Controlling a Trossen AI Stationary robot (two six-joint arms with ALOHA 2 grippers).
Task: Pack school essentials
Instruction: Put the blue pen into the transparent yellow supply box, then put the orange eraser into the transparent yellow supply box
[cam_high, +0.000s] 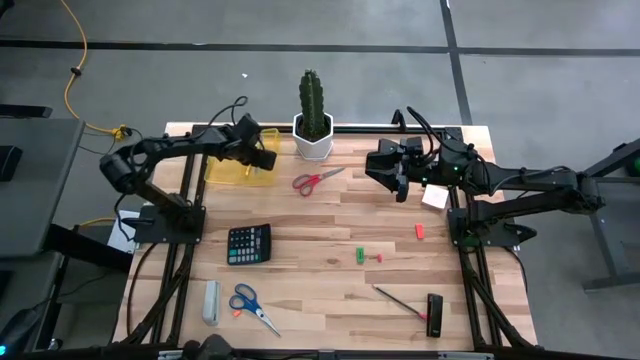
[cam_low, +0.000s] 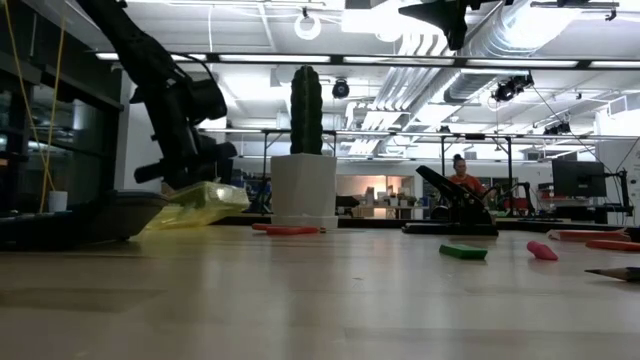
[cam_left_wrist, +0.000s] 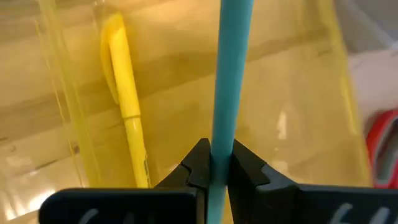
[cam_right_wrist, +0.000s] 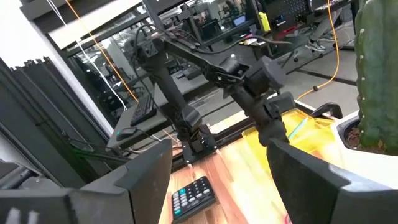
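I should open my left gripper now, because the teal pen (cam_left_wrist: 229, 74) is hanging over the bottom of the yellow case, between the case's sides, and would drop in.
My left gripper (cam_high: 264, 152) hangs over a yellow see-through case (cam_high: 238, 168) at the table's far left, shut on a teal pen (cam_left_wrist: 229, 74). A yellow marker (cam_left_wrist: 124, 93) lies inside the case. On the table lie red-handled scissors (cam_high: 318, 180), blue-handled scissors (cam_high: 253, 306), a green piece (cam_high: 360, 256), two small red pieces (cam_high: 420, 231), a white block (cam_high: 434, 197) and a thin dark stick (cam_high: 397, 299). My right gripper (cam_high: 382, 170) waits open, raised at the far right, nothing between its fingers. My left gripper pinches the teal pen's shaft (cam_left_wrist: 219, 146) between its two fingertips (cam_left_wrist: 198, 163). It comes slanting down from above, and the pen runs on lengthwise past the fingers, down into the yellow case. Whether the pen's far end touches the case cannot be told.
A cactus in a white pot (cam_high: 313, 135) stands just right of the case. A black calculator (cam_high: 248, 243) lies mid-left, a pale grey bar (cam_high: 211, 302) near the front edge, a black object (cam_high: 435, 314) at the front right. Bare wood shows in the table's middle.
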